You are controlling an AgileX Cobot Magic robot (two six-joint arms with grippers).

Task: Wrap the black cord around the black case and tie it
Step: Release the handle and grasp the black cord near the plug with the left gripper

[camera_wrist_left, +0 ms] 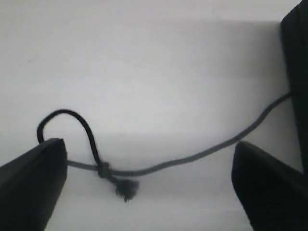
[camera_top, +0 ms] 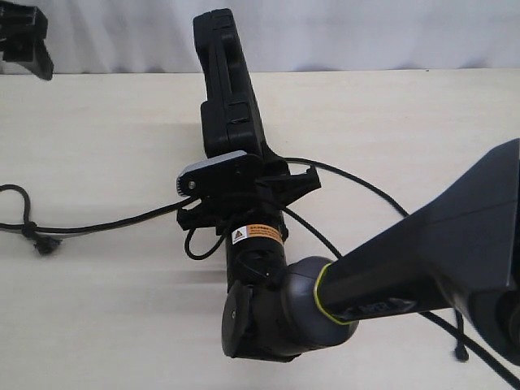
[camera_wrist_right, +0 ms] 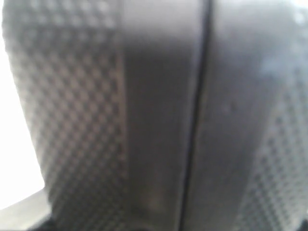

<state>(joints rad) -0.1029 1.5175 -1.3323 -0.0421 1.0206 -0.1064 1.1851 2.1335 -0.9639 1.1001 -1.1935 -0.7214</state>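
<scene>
I will next pick up the black cord with my left gripper by its frayed end (camera_top: 49, 244) beside the knot, in order to wrap the black case (camera_top: 227, 89).
The black case (camera_top: 227, 89) is held up above the middle of the table by my right gripper, its far end pointing away. My right gripper (camera_top: 244, 177) is shut on its near end, one finger on each broad face. In the right wrist view the textured case (camera_wrist_right: 159, 115) fills the frame and hides the fingers. The black cord (camera_top: 114, 223) runs from a knotted end (camera_top: 45, 244) at the left, passes the case by the gripper, and trails off to the lower right (camera_top: 461, 351). My left gripper (camera_wrist_left: 149, 144) hangs open above the cord (camera_wrist_left: 192, 156) and its knotted end (camera_wrist_left: 126, 187).
The pale table (camera_top: 97, 122) stretches wide on both sides of the case. My right arm's thick body (camera_top: 390, 284) covers the lower right of the exterior view. The left gripper (camera_top: 24, 41) shows at the far top-left corner. A white backdrop lies behind the table.
</scene>
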